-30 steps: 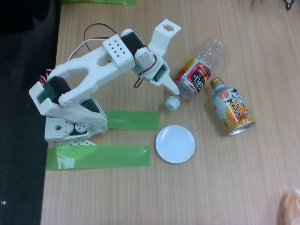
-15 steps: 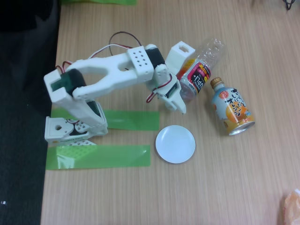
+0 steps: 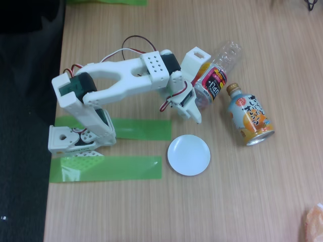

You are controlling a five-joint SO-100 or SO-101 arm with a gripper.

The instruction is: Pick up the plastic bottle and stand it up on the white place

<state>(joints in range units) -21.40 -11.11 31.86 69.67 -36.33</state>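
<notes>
The gripper grabs the plastic bottle (image 3: pixel 218 70) by its capped neck next, to stand the bottle up on the white plate.
The plastic bottle (image 3: pixel 218 70) lies on its side on the wooden table in the fixed view, its clear base pointing up and to the right and its pink, red and yellow label facing up. The white arm reaches over its neck end, and the cap is hidden under the gripper (image 3: pixel 197 86). The gripper is open, with one finger below the neck and the other above it, straddling the bottle. The white place (image 3: pixel 189 155), a small round plate, sits bare on the table just below the gripper.
An orange-and-pale-blue bottle-can (image 3: pixel 249 115) with a gold cap lies right of the plastic bottle. Two green tape strips (image 3: pixel 144 129) lie by the arm's base (image 3: pixel 75 138). The table's left edge borders a dark floor. An orange object (image 3: pixel 315 222) peeks in at the bottom right.
The arm has swung right and stretched out. The gripper has come down over the bottle's neck, and the white cap that showed a second ago is now covered.
</notes>
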